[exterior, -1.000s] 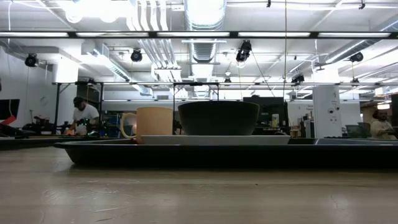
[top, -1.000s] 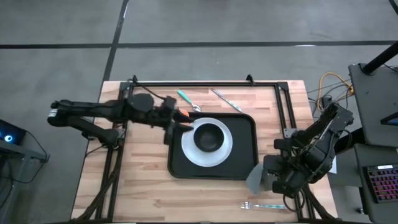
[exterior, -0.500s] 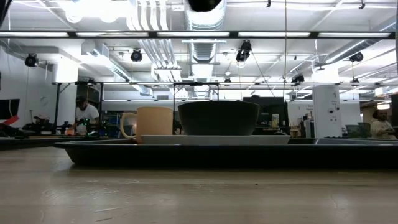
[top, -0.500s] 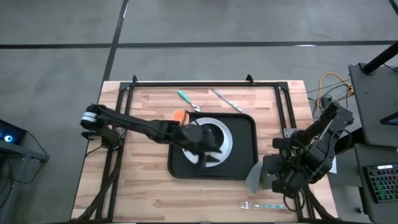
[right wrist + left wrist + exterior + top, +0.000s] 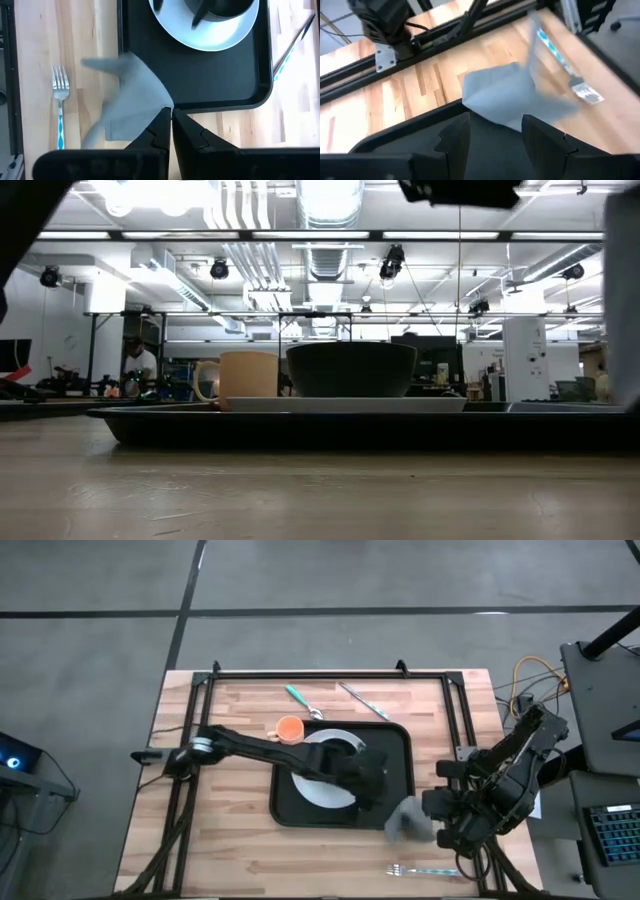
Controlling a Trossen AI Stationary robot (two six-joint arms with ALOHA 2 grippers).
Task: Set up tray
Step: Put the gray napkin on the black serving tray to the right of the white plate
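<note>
My right gripper should move the napkin about 5 cm toward the plate's near side and about 1 cm up before it lets go of the napkin, because the grey napkin (image 5: 403, 820) is hanging off the tray's corner.
The black tray (image 5: 400, 745) holds a white plate (image 5: 318, 790) with a dark bowl (image 5: 350, 370). An orange cup (image 5: 289, 728) stands at the tray's far left corner. Off the near right corner a grey napkin (image 5: 403, 820) hangs from my shut right gripper (image 5: 171, 111). My left gripper (image 5: 495, 122) reaches across the tray, over the plate. It is open, with its fingers short of the napkin. My right gripper pinches the napkin by one corner (image 5: 161, 102) between its two shut fingertips, coming steeply from above. The napkin spreads away from the fingers toward the fork, slack and blurred. My left gripper's open fingers (image 5: 454, 140) have not reached the napkin.
A fork (image 5: 420, 870) lies near the table's near right edge. A teal-handled spoon (image 5: 300, 700) and a knife (image 5: 362, 700) lie behind the tray. A black frame (image 5: 320, 673) rims the table's far edge and sides. People show in the room beyond.
My left gripper has swept from the cup at the tray's far left corner across the plate and bowl toward the near right corner, sinking and rolling as it went. The napkin in my right gripper has changed shape and shifted slightly toward the tray.
</note>
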